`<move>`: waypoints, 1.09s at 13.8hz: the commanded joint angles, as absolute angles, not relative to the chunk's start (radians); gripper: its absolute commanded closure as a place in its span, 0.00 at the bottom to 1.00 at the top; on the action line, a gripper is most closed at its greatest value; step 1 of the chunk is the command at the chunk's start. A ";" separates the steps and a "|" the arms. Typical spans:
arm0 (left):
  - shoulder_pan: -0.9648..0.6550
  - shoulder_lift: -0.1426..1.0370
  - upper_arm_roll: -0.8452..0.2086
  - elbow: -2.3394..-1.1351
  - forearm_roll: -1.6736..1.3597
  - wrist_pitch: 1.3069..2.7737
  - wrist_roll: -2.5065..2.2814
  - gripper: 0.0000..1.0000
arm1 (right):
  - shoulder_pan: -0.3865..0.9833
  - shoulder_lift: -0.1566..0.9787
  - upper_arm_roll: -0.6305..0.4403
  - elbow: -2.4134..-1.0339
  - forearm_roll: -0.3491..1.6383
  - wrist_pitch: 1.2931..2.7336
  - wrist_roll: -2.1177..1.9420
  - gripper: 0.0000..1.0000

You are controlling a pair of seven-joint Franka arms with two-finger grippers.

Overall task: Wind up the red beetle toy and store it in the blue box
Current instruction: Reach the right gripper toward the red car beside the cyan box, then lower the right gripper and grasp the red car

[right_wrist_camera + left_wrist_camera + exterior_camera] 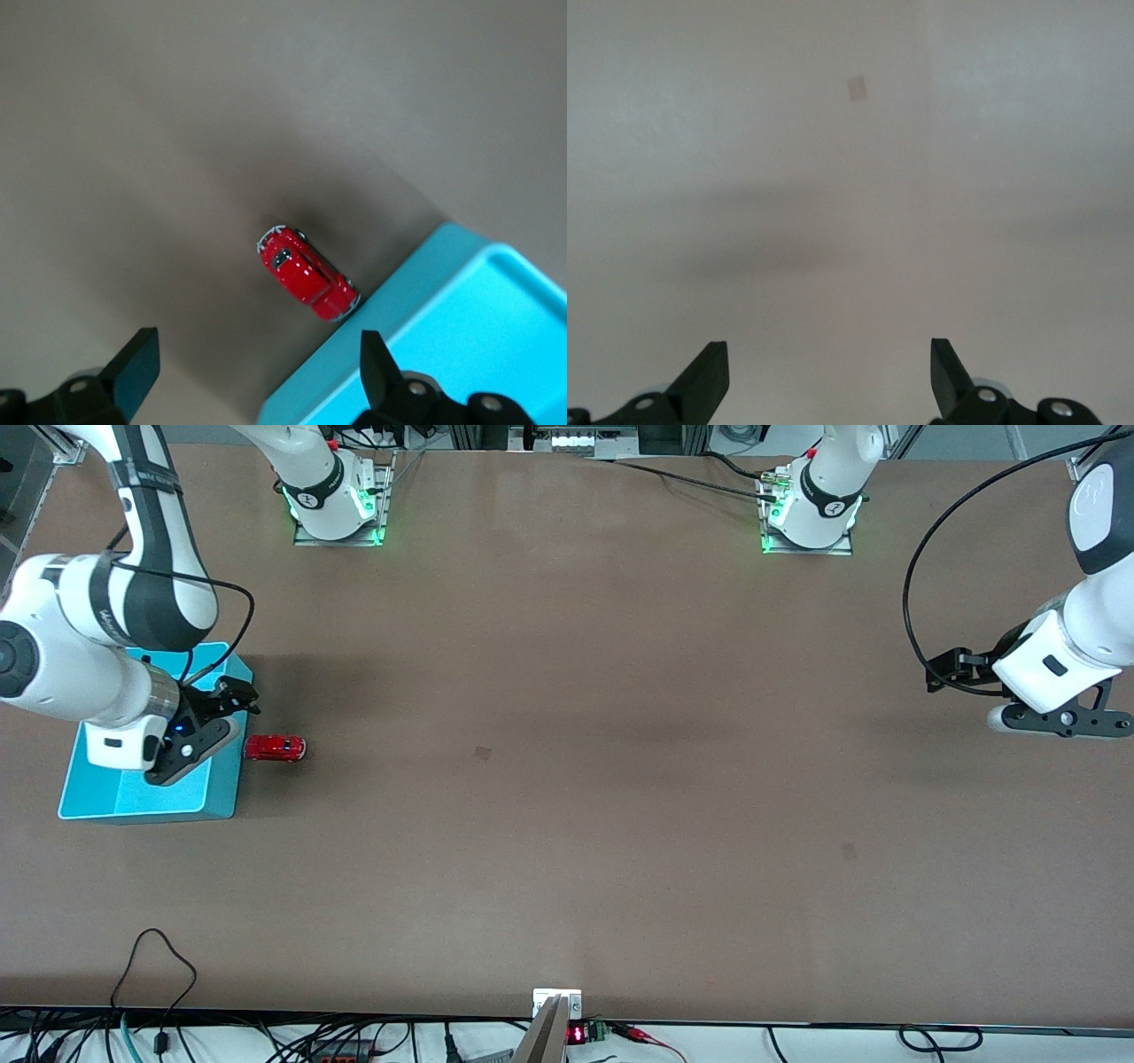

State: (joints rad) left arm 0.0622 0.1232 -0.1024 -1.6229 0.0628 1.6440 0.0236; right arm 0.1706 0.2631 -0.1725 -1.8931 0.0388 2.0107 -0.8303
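Note:
The right gripper grabs the red beetle toy (275,747) by the long sides of its body next, to store it in the blue box (133,802).
The red beetle toy (275,747) stands on the table right beside the blue box (133,802), against the wall that faces the table's middle. In the right wrist view the red beetle toy (306,273) touches the blue box's (443,345) side wall. My right gripper (221,700) is open and empty, up in the air over the box's rim beside the toy. It also shows in the right wrist view (257,359). My left gripper (961,669) is open and empty over the bare table at the left arm's end, waiting. It also shows in the left wrist view (830,367).
The blue box sits at the right arm's end of the table, partly hidden by the right arm. A small dark mark (482,753) lies near the table's middle. Cables (159,974) run along the table edge nearest the front camera.

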 commanded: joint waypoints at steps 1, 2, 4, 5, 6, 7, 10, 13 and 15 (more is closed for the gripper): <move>-0.006 -0.051 -0.040 -1.802 0.025 1.756 0.009 0.00 | 0.167 0.273 -0.169 -1.968 0.040 2.095 -1.042 0.00; -0.017 -0.090 -0.035 -1.842 0.025 1.759 0.012 0.00 | 0.166 0.290 -0.169 -1.977 0.040 2.121 -1.110 0.00; -0.021 -0.103 -0.038 -1.835 0.026 1.715 0.012 0.00 | 0.155 0.342 -0.169 -1.979 0.040 2.199 -1.286 0.00; -0.018 -0.094 -0.041 -1.813 0.025 1.694 0.012 0.00 | 0.146 0.374 -0.169 -1.979 0.040 2.256 -1.387 0.00; -0.017 -0.086 -0.043 -1.801 0.025 1.686 0.011 0.00 | 0.135 0.405 -0.167 -1.979 0.041 2.296 -1.460 0.00; -0.018 -0.081 -0.046 -1.793 0.025 1.672 0.006 0.00 | 0.129 0.429 -0.167 -1.979 0.046 2.315 -1.515 0.00; -0.021 -0.046 -0.048 -1.732 0.025 1.666 0.005 0.00 | 0.130 0.442 -0.167 -2.025 0.048 2.318 -1.535 0.00; -0.025 0.014 -0.049 -1.645 0.025 1.629 0.005 0.00 | 0.130 0.440 -0.167 -2.101 0.046 2.426 -1.594 0.00; -0.028 0.018 -0.049 -1.632 0.025 1.625 0.006 0.00 | 0.133 0.442 -0.166 -2.141 0.046 2.488 -1.598 0.00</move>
